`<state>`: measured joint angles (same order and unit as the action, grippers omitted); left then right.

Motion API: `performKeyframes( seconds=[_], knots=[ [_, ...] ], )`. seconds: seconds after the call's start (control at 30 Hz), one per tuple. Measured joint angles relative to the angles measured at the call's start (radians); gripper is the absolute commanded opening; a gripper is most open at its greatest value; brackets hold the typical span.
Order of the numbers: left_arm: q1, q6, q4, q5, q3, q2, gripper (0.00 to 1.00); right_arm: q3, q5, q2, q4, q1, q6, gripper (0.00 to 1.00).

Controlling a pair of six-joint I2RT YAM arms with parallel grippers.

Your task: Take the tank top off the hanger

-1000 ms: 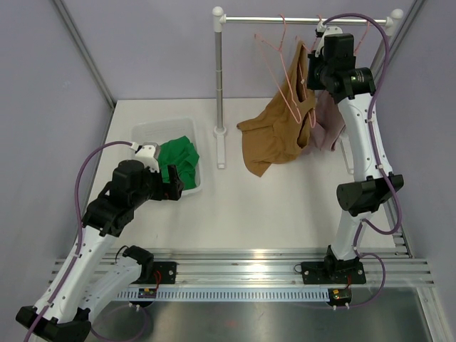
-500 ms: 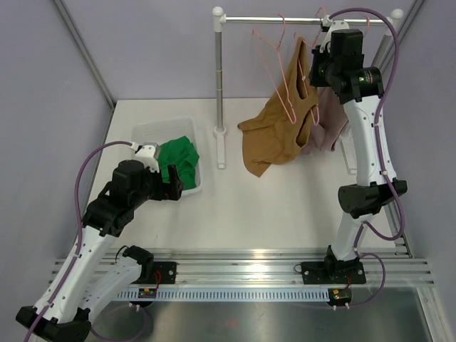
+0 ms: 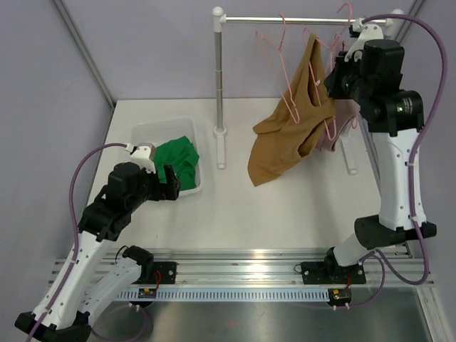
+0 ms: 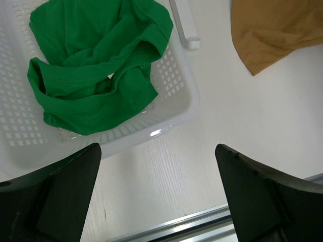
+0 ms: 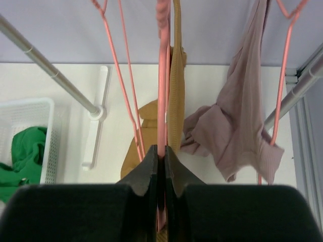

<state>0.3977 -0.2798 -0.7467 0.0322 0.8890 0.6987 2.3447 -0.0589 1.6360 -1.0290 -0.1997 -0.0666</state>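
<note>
Next, my left gripper pinches the tan tank top's strap (image 3: 312, 54) to slip it off the hanger while my right gripper keeps the hanger steady.
A tan tank top (image 3: 281, 139) hangs by a strap from a pink wire hanger (image 3: 330, 122), and its lower part droops toward the table. My right gripper (image 3: 340, 68) is high up by the rail's right end, shut on that hanger. In the right wrist view the hanger wire (image 5: 162, 75) runs straight into my right gripper (image 5: 161, 151), and the tan strap (image 5: 176, 75) hangs just behind it. My left gripper (image 3: 174, 182) stands wide open and holds nothing. It hovers over bare table (image 4: 157, 147) at the basket's near corner.
A white basket (image 3: 146, 135) holds a green garment (image 3: 178, 160) at the left. A rack's rail (image 3: 299, 20) and post (image 3: 219, 78) stand at the back. An empty pink hanger (image 3: 285, 78) and a mauve garment (image 3: 347, 117) hang from the rail.
My right arm has risen and swung right with the hanger in its grip, and the tank top has followed. The left arm has barely shifted.
</note>
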Motion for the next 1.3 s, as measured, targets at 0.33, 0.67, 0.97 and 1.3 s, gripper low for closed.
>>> performKeyframes(
  seconds=[0.33, 0.67, 0.97, 1.3],
  knots=[
    [-0.01, -0.037, 0.019, -0.001, 0.04, -0.066, 0.99, -0.463, 0.134, -0.478, -0.023, 0.0, -0.041, 0.0],
    [0.113, -0.145, 0.245, -0.101, 0.224, 0.057, 0.99, -0.76, 0.379, -0.916, -0.109, 0.0, -0.053, 0.0],
    [0.478, -0.101, 0.481, -0.005, 0.226, 0.19, 0.99, -0.918, 0.65, -1.032, -0.111, 0.0, -0.079, 0.0],
    [0.723, 0.071, 0.635, 0.187, 0.262, 0.406, 0.89, -0.985, 0.81, -0.993, 0.008, 0.0, -0.16, 0.0]
  ],
)
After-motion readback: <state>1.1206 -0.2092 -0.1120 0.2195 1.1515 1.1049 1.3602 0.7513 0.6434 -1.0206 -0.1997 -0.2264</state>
